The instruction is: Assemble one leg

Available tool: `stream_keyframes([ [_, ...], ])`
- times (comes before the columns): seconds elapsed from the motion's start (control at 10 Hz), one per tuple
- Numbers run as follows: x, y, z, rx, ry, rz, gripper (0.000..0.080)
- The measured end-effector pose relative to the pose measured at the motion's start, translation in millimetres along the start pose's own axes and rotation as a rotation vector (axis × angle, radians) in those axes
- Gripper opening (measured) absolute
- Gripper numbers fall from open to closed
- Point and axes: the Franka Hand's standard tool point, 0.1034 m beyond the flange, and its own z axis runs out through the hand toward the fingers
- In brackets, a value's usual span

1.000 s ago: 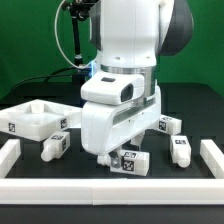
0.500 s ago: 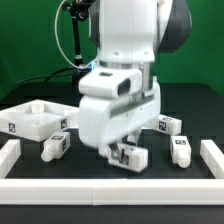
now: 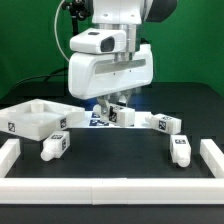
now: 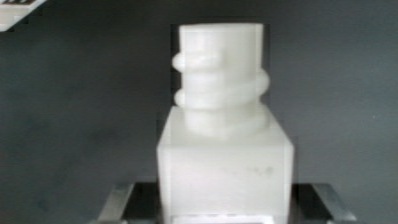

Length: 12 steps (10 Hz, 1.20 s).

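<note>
The held white leg still hangs above the black table in the exterior view, so it's too early to let go. I should lower my gripper about 6 cm first, then release the leg.
My gripper [image 3: 117, 107] is shut on a leg [image 3: 124, 115], a short white peg with a square tag, and holds it above the black table near the middle. In the wrist view the leg [image 4: 222, 120] fills the picture between the two fingers [image 4: 134, 200], its square base in the grip and its ridged round end pointing away. Three more legs lie on the table: one [image 3: 55, 145] at the exterior view's left front, one [image 3: 168, 124] to the right and one [image 3: 181, 150] at the right front.
The big white square tabletop [image 3: 22, 122] with a raised rim lies at the exterior view's left. A low white border runs along the left [image 3: 8, 155], front [image 3: 110, 190] and right [image 3: 212, 155] of the table.
The gripper has risen from the table and moved toward the exterior view's back, taking the leg up with it. The other legs and the tabletop have not moved.
</note>
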Motion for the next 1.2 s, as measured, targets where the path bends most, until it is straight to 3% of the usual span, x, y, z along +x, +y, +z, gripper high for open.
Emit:
stream_keyframes([
  [0.3, -4.9, -5.8, 1.5, 0.008, -0.004, 0.054, 0.0285],
  [0.5, -42.8, -45.2, 13.9, 0.048, -0.041, 0.120, 0.0285],
  [0.6, -51.6, -62.5, 25.2, 0.039, -0.019, 0.149, 0.0285],
  [0.7, -61.6, -76.9, 37.9, 0.056, -0.027, 0.182, 0.0285],
  [0.8, -69.7, -82.1, 49.3, 0.074, -0.039, 0.212, 0.0285],
  [1.2, -69.1, -80.0, 52.5, 0.065, -0.024, 0.213, 0.0291],
])
